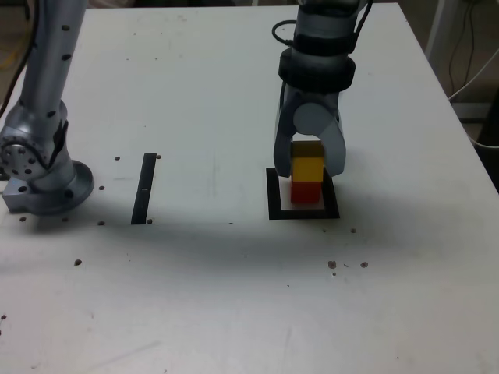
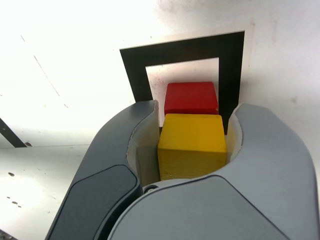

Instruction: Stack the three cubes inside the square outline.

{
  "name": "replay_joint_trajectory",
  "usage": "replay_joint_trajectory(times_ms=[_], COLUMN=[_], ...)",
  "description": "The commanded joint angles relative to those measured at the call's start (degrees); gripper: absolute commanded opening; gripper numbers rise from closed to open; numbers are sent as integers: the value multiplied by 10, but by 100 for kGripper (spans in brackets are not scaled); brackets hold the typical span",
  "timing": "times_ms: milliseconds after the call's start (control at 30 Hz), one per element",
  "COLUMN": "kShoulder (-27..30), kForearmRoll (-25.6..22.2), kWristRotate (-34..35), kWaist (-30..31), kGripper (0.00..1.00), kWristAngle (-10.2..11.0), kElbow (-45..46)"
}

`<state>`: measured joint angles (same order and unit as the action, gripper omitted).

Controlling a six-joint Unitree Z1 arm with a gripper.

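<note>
The yellow cube rests on the red cube and would stand if my gripper opened now, so it is time to release the yellow cube.
My gripper (image 1: 309,173) hangs over the black square outline (image 1: 274,204) and is shut on the yellow cube (image 1: 307,164). That cube sits directly above the red cube (image 1: 306,192), and the two look to be in contact. The red cube stands on the outline's white centre. In the wrist view the yellow cube (image 2: 191,145) is pressed between my gripper's (image 2: 195,120) grey fingers (image 2: 125,140). Beyond it are the red cube (image 2: 191,97) and the outline (image 2: 135,65). The green cube is out of view.
A thin black strip (image 1: 144,188) lies on the white table (image 1: 234,296) toward the exterior view's left. The arm's base (image 1: 43,175) stands at the far left edge. Small dark specks dot the tabletop.
</note>
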<state>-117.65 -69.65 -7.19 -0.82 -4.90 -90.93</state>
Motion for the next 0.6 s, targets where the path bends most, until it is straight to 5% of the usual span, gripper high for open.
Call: replay_joint_trajectory(times_ms=[0, 267, 567], kShoulder=[-3, -4, 1], kForearmRoll=[0, 3, 3], kWristRotate=[-3, -17, -18], kWaist=[-3, -7, -7], kGripper=[47, 89, 99], kWristAngle=[1, -3, -7], kElbow=[4, 8, 14])
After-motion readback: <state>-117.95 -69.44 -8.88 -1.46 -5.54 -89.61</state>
